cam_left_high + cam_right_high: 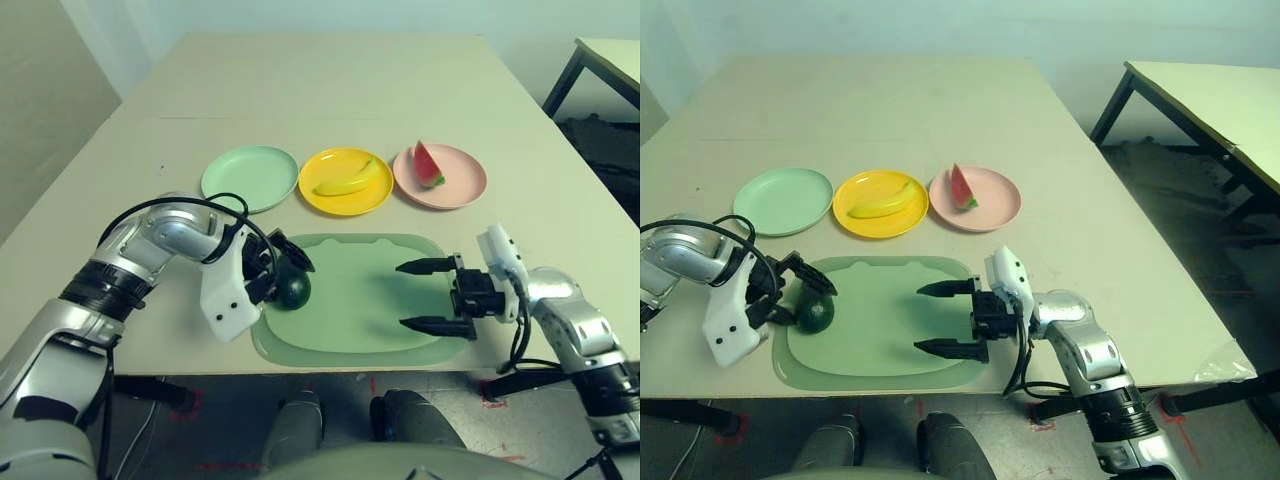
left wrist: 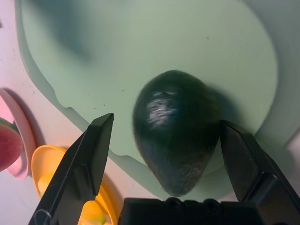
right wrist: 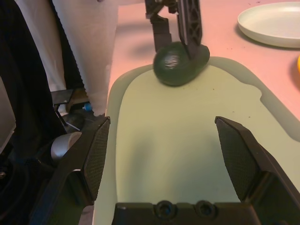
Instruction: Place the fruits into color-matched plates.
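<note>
The left gripper's fingers reach down beside the dark green avocado point(image 1: 294, 291), so the left gripper should close on it: closing now would hold it.
The dark green avocado point(image 1: 294, 291) lies on the left end of the green mat point(image 1: 370, 310). My left gripper point(image 1: 287, 280) is open around it, one finger point(image 2: 91, 154) on each side, the jaws not closed on it. My right gripper point(image 1: 402, 295) hangs open over the mat's right part with nothing between its fingers. The yellow banana point(image 1: 345, 183) rests in the yellow plate point(image 1: 352, 205). In the pink plate point(image 1: 462, 188) sits the watermelon wedge point(image 1: 428, 164). The mint green plate point(image 1: 249, 178) holds nothing.
The three plates stand in a row just beyond the mat. The table's front edge runs right below the mat. A second table point(image 1: 1210, 90) stands off to the right across a gap of floor. A black cable point(image 1: 215, 205) loops over my left wrist.
</note>
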Robot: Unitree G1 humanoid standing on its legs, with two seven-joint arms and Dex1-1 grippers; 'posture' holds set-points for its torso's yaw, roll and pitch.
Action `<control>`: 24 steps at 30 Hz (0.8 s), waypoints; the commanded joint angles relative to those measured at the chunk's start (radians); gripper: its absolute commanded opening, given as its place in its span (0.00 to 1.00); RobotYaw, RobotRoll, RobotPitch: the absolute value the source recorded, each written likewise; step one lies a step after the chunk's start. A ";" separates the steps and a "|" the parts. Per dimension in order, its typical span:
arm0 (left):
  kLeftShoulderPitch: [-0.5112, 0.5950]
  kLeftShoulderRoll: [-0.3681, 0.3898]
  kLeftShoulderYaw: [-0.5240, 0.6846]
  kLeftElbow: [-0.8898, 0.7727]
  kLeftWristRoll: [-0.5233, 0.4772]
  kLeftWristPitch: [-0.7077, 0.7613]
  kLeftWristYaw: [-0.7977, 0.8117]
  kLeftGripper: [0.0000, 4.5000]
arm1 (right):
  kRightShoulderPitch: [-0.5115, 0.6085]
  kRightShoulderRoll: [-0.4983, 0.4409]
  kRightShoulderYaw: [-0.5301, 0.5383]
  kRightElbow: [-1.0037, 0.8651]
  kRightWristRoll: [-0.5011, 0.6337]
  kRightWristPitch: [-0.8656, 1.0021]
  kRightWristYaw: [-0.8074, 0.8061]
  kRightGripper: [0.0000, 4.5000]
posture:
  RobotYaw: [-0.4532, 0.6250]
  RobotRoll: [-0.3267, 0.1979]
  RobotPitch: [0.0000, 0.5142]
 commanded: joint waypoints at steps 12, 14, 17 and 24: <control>-0.017 0.008 -0.068 0.024 -0.005 0.037 -0.011 0.69 | 0.008 0.006 -0.008 -0.052 0.019 0.010 -0.058 1.00 | 0.41 0.62 0.13; -0.029 0.015 -0.056 0.031 -0.022 0.056 -0.013 0.69 | 0.005 0.014 -0.009 -0.049 0.017 -0.003 -0.065 1.00 | 0.41 0.62 0.13; -0.092 0.011 -0.007 0.082 -0.049 0.123 -0.002 0.69 | -0.014 0.029 -0.006 -0.037 0.005 -0.036 -0.074 1.00 | 0.42 0.62 0.13; -0.321 0.011 0.039 0.485 0.154 0.154 0.181 0.69 | -0.054 0.096 -0.013 -0.007 -0.004 -0.059 -0.160 1.00 | 0.43 0.62 0.13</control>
